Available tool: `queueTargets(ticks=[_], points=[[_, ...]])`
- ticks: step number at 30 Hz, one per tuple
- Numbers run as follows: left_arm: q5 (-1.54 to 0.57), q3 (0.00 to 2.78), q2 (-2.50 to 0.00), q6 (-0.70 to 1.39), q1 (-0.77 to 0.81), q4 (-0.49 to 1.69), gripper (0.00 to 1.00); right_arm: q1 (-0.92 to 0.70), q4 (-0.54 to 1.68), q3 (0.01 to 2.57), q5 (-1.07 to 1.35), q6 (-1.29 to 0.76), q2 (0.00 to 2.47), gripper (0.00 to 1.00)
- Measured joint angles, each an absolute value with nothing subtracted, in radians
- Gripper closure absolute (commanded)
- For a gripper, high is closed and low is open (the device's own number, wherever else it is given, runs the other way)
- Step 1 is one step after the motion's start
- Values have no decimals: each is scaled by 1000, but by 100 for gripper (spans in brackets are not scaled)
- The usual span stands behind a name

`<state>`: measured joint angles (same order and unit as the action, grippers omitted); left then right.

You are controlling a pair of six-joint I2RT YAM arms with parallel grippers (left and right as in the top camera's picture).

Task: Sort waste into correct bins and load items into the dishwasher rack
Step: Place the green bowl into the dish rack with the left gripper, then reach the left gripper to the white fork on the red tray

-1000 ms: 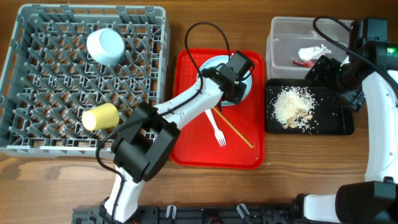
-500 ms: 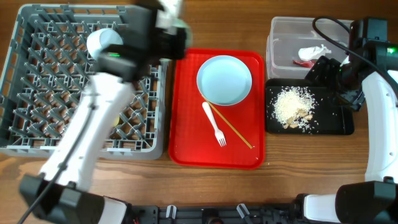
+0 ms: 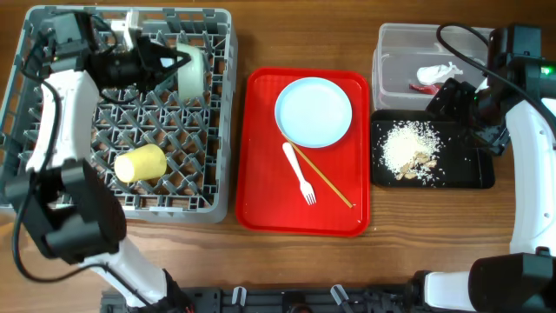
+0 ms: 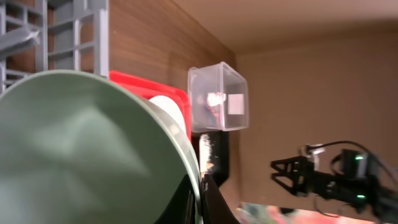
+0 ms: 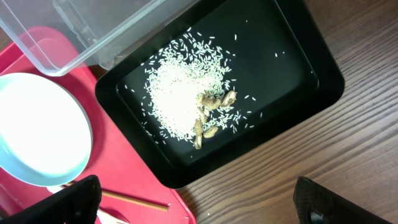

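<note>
It's too early to let go: my left gripper should keep hold of the pale green bowl and first move about 6 cm to the left and about 5 cm down, until the bowl rests on the rack's middle wires. The bowl's edge now hangs behind them, by the rack's side.
My left gripper point(image 3: 176, 63) is shut on the rim of a pale green bowl point(image 3: 192, 74), which it holds on edge above the back of the grey dishwasher rack point(image 3: 217, 130). In the left wrist view the bowl point(image 4: 81, 149) fills the lower left of the frame, with its rim pinched between my fingers point(image 4: 208, 202). A yellow cup point(image 3: 141, 163) lies on the rack's pegs. The plate point(image 3: 314, 111), white fork point(image 3: 301, 175) and a single chopstick point(image 3: 327, 177) lie on the red tray point(image 3: 261, 200). My right gripper point(image 3: 456, 103) hangs open over the black tray point(image 3: 473, 169), empty point(image 5: 208, 208).
The clear tub point(image 3: 395, 43) at the back right holds white tissue point(image 3: 439, 72) and a red wrapper point(image 3: 422, 87). Rice crumbs point(image 3: 407, 148) and some brown bits point(image 5: 211, 115) lie in the black tray point(image 5: 298, 74). Bare wood runs along the table's front edge.
My left arm lifted the bowl off the plate on the red tray and carried it left to the rack's back. The plate now shows bare. The right arm stayed still.
</note>
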<state>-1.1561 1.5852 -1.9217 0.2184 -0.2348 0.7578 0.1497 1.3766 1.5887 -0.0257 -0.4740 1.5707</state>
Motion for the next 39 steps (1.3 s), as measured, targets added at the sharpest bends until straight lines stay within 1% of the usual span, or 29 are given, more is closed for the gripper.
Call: queueTargets(ticks=[5, 8, 9, 11, 13, 14, 16, 20, 26, 30, 33, 36, 39], points=[[-1235, 1585, -2000, 222, -278, 783, 96, 150, 1376, 1589, -26, -474, 1571, 0], [-1228, 1585, -2005, 222, -305, 820, 96, 150, 1377, 1589, -26, -471, 1571, 0], [-1215, 1586, -2005, 223, -319, 835, 93, 150, 1376, 1589, -26, -469, 1571, 0], [-1192, 1586, -2005, 222, -347, 863, 80, 150, 1376, 1589, -26, -466, 1571, 0], [-1104, 1586, -2007, 227, -379, 892, 56, 149, 1377, 1589, -26, -466, 1571, 0], [-1069, 1586, -2011, 223, -392, 904, 27, 150, 1376, 1589, -26, -466, 1571, 0], [-1011, 1585, -2019, 225, -419, 920, 0, 150, 1376, 1589, -26, -463, 1571, 0], [-953, 1585, -2023, 229, -472, 921, 0, 150, 1376, 1589, -26, -459, 1571, 0], [-932, 1584, -2010, 228, -519, 901, 0, 149, 1377, 1589, -26, -457, 1571, 0], [-867, 1582, -1889, 229, -510, 894, 0, 150, 1377, 1589, -26, -454, 1571, 0], [-728, 1583, -1738, 231, -438, 930, 0, 150, 1378, 1589, -26, -451, 1571, 0], [-538, 1587, -1617, 285, -273, 1029, 0, 150, 1380, 1589, -26, -450, 1571, 0], [-425, 1587, -1595, 336, -92, 1094, 0, 150, 1380, 1589, -23, -440, 1571, 0]])
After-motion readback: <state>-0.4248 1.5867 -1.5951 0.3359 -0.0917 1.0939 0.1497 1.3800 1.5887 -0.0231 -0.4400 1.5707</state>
